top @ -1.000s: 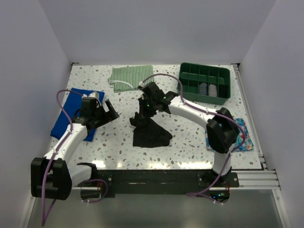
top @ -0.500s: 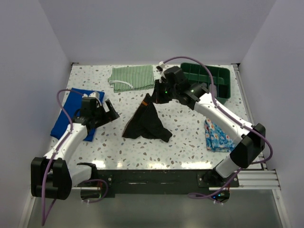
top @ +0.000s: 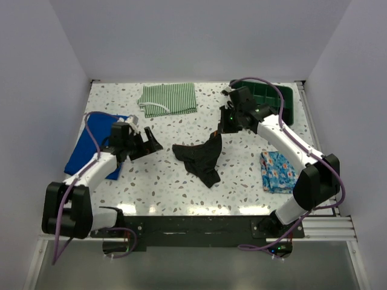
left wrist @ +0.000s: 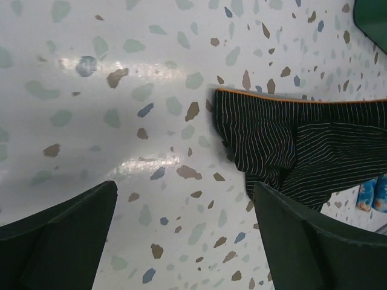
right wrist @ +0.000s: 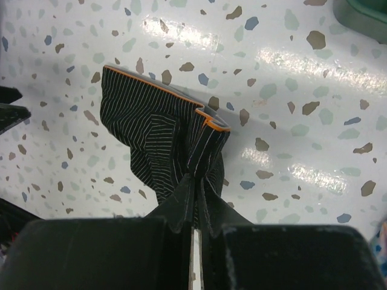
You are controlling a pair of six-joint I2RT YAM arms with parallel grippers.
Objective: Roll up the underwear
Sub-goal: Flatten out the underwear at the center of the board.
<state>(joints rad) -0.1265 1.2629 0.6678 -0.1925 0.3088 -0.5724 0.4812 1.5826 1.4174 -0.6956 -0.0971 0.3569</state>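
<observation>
Next, my left gripper grips the underwear by the free corner of its orange waistband edge (top: 175, 147) (left wrist: 221, 95) to spread it flat.
The underwear (top: 199, 158) is black with fine white pinstripes and an orange waistband edge. It lies crumpled and folded in the middle of the table, with one end lifted. My right gripper (top: 222, 130) is shut on that raised end, up and to the right of the rest of the cloth. The right wrist view shows the underwear (right wrist: 151, 130) bunched between the closed fingers of the right gripper (right wrist: 196, 184). My left gripper (top: 151, 142) stands open just left of the garment, holding nothing. Seen from the left wrist, the underwear (left wrist: 296, 145) lies beyond the spread left gripper (left wrist: 181, 241).
A green-and-white striped cloth (top: 169, 98) lies at the back. A blue cloth (top: 81, 154) sits under my left arm. A blue floral cloth (top: 279, 171) lies at the right. A green divided tray (top: 285, 106) stands at the back right, partly behind my right arm.
My right gripper has carried the underwear's end to the right and back, drawing the cloth out flatter and sideways. My left gripper has shifted slightly right, toward the cloth.
</observation>
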